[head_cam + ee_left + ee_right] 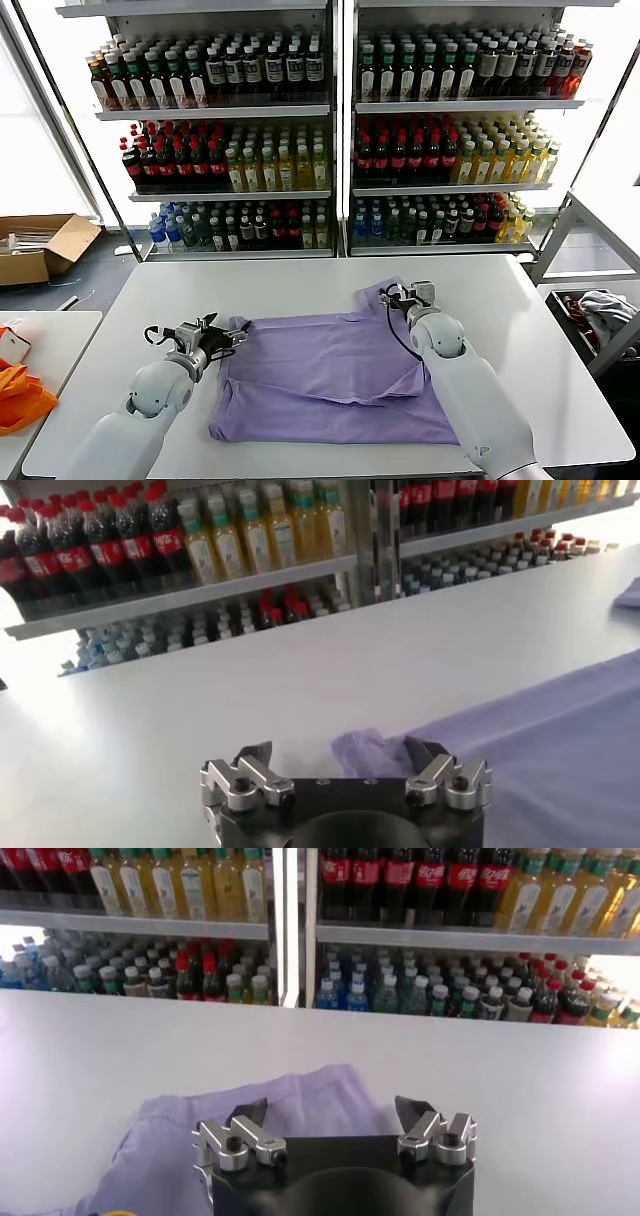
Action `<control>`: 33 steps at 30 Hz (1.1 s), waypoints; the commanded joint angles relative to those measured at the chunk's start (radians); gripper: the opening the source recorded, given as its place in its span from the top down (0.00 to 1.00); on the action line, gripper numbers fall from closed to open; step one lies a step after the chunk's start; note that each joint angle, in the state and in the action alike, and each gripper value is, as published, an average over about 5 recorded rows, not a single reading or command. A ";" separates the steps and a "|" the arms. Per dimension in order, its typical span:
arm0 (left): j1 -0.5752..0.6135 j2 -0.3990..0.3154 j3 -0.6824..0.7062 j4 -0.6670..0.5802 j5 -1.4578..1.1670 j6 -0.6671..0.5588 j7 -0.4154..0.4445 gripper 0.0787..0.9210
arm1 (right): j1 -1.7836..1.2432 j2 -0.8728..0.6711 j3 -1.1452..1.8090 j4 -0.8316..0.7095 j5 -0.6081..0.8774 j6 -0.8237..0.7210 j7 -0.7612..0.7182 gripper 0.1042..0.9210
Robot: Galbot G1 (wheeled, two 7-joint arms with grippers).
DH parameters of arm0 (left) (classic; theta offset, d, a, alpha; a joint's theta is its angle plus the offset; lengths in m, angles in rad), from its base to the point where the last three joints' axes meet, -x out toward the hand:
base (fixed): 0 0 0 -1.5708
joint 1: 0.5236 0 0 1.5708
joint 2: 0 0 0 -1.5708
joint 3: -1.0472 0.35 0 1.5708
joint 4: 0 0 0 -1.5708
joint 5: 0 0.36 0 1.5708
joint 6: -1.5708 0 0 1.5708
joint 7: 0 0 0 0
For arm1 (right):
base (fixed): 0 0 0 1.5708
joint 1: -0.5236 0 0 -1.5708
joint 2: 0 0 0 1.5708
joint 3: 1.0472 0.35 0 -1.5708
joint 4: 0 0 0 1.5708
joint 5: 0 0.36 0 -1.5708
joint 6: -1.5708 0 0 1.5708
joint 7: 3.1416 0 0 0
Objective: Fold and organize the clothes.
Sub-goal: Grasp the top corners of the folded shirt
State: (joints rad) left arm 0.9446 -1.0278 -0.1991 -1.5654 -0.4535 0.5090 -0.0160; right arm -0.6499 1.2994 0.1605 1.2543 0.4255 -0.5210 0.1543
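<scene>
The lavender T-shirt will next be picked up by its top right corner [372,296] with my right gripper, to fold the upper half over the shirt's own lower half [325,360].
The clothes are one lavender T-shirt [340,375] lying partly folded on the white table [300,285]. My left gripper [232,338] rests low at the shirt's left edge. In the left wrist view it [338,752] stands open, with a bunched corner of the shirt's hem [368,752] lying between its fingers. My right gripper [403,294] is at the shirt's far right sleeve. The right wrist view shows it [331,1108] open too, its fingers either side of the lavender cloth [290,1098]. No printed pattern shows on the upper side.
Tall shelves of drink bottles [330,130] stand behind the table. An orange cloth [20,395] lies on a side table at the left, with a cardboard box [40,245] on the floor beyond. A bin of grey-white clothes [600,310] stands at the right.
</scene>
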 commanded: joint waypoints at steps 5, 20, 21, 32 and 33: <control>0.024 -0.009 0.004 -0.002 -0.005 0.002 0.004 0.45 | -0.044 0.006 0.008 0.032 0.000 -0.001 0.008 0.34; 0.035 -0.018 -0.002 0.004 0.022 -0.059 0.013 0.95 | -0.074 -0.001 0.009 0.084 -0.013 0.024 0.006 0.87; 0.034 -0.021 -0.005 0.002 0.022 -0.071 0.011 0.97 | -0.074 -0.002 0.013 0.091 -0.010 0.026 0.007 0.90; 0.061 -0.034 -0.032 -0.074 0.050 -0.161 0.006 0.99 | -0.095 0.007 0.068 0.257 -0.083 0.075 -0.017 0.99; 0.066 -0.034 -0.036 -0.080 0.050 -0.169 0.006 0.99 | -0.101 0.008 0.073 0.280 -0.080 0.074 -0.016 0.99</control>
State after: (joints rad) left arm 1.0036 -1.0628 -0.2239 -1.6070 -0.4205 0.4039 -0.0096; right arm -0.7404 1.3025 0.2081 1.4216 0.3899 -0.4798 0.1517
